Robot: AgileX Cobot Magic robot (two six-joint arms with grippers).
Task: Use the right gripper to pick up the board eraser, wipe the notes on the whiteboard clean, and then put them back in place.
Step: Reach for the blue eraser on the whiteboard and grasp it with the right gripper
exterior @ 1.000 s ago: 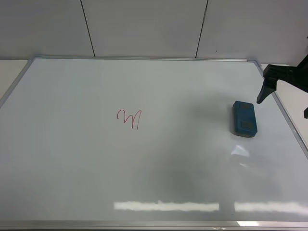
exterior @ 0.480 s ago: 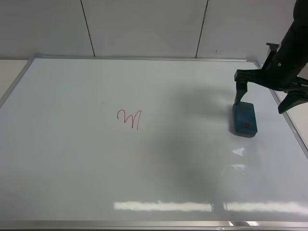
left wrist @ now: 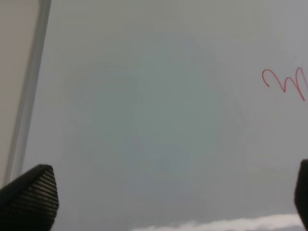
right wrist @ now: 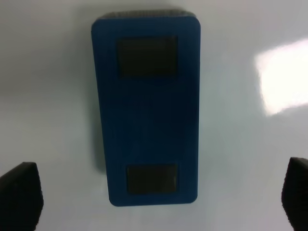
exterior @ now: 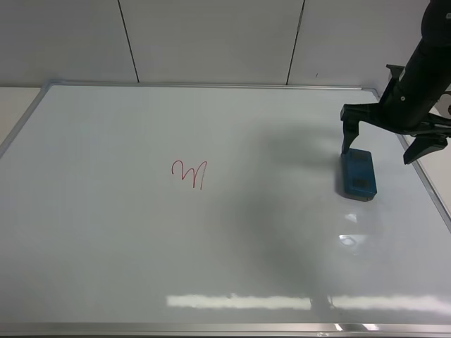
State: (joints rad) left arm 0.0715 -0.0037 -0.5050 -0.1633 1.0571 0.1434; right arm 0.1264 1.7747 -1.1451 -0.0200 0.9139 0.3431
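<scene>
I need to wipe the red notes off the whiteboard, so I should next use my right gripper to grab the long sides of the board eraser (exterior: pixel 359 174).
The teal-blue board eraser (exterior: pixel 359 174) lies flat on the right part of the whiteboard (exterior: pixel 106 232). My right gripper (exterior: pixel 378 155) is open and hangs just above the eraser's far end, one finger at its far corner and the other out over the board's right frame. In the right wrist view the eraser (right wrist: pixel 147 110) lies lengthwise between the spread fingertips (right wrist: pixel 19 197), untouched. The red notes (exterior: pixel 189 173) sit left of the board's middle. My left gripper (left wrist: pixel 166 197) is open and empty over bare board, and the notes (left wrist: pixel 286 83) show at the edge of its view.
The board's silver frame (exterior: pixel 430 190) runs close to the eraser's right side. A white panelled wall (exterior: pixel 211 35) stands behind the board. Bright light glare (exterior: pixel 239 301) lies along the board's near edge.
My right gripper has moved in from the right edge of the view to over the eraser's far end, still open. The eraser and notes have not moved.
</scene>
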